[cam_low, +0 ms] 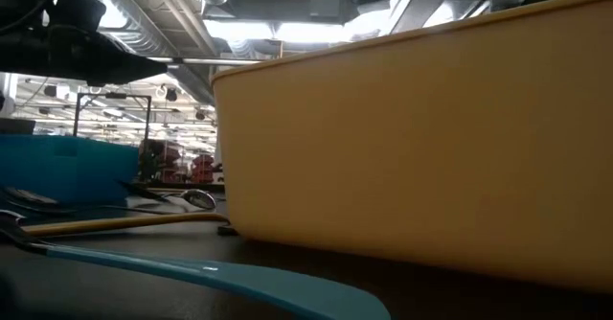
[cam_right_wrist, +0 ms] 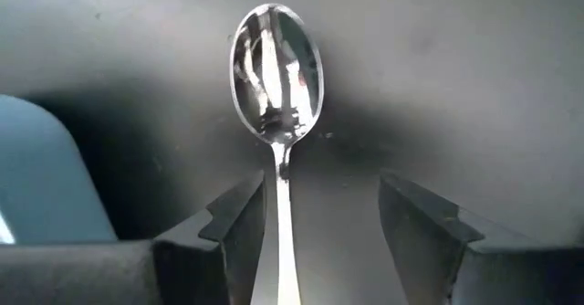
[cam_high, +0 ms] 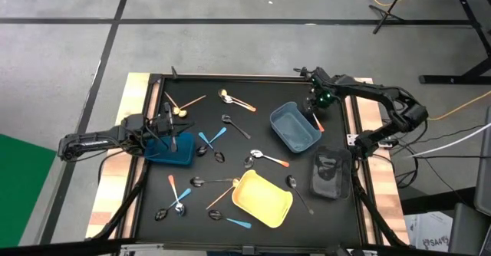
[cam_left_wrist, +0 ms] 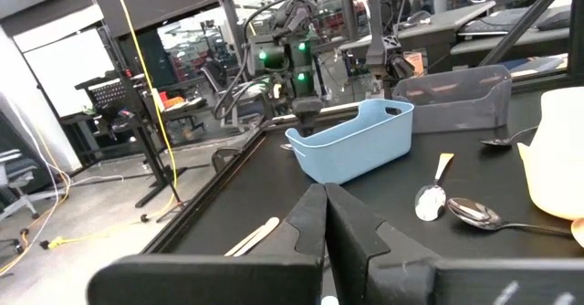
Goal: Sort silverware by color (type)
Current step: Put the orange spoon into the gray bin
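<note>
The silver spoon should be grabbed next by its handle with my right gripper, so that it can be sorted into the light-blue bin.
Spoons lie scattered on the black mat: orange-handled ones, black ones, gold ones and blue-handled ones. My right gripper hangs open over a silver spoon beside the light-blue bin. The spoon's handle runs between the two fingers, close to one finger; its orange end shows from above. My left gripper is shut above the dark-blue bin; nothing shows between its fingers. My right gripper comes from above, its fingers standing either side of the silver spoon's handle, which lies flat on the mat. One finger is right beside the handle; whether it touches I cannot tell.
A yellow bin sits near the table's near edge and fills the low view. A dark grey bin stands by the right edge. A blue spoon handle and a wooden one lie before the yellow bin.
</note>
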Available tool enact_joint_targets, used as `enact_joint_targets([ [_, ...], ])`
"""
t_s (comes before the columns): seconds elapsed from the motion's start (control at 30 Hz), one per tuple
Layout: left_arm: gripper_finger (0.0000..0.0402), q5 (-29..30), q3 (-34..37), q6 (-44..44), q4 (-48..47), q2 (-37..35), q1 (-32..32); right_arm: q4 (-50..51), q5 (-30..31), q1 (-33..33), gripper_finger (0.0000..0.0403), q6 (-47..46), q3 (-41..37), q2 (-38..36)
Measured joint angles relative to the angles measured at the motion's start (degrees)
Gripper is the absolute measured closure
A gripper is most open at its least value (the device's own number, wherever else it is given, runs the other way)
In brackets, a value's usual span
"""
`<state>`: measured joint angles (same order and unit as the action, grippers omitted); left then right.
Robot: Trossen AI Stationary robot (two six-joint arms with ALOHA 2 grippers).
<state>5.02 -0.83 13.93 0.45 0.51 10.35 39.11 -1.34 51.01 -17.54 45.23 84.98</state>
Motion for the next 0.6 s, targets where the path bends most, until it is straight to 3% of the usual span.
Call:
enact_joint_targets([
  [0.3,0.0401,0.0,-0.02,0.0,0.0,0.0,0.0,0.02,-0.33,-0.29,0.0205,0.0,0.0,2.52],
  [0.5,0.0401,0.0,0.01,-0.02,0.0,0.01,0.01,-0.39,-0.38,-4.07,0.0205,0.02,0.0,4.04],
  [0.6,0.0401,0.0,0.01,0.0,0.0,0.02,0.0,-0.82,2.35,-6.23,0.0205,0.02,0.02,4.83],
])
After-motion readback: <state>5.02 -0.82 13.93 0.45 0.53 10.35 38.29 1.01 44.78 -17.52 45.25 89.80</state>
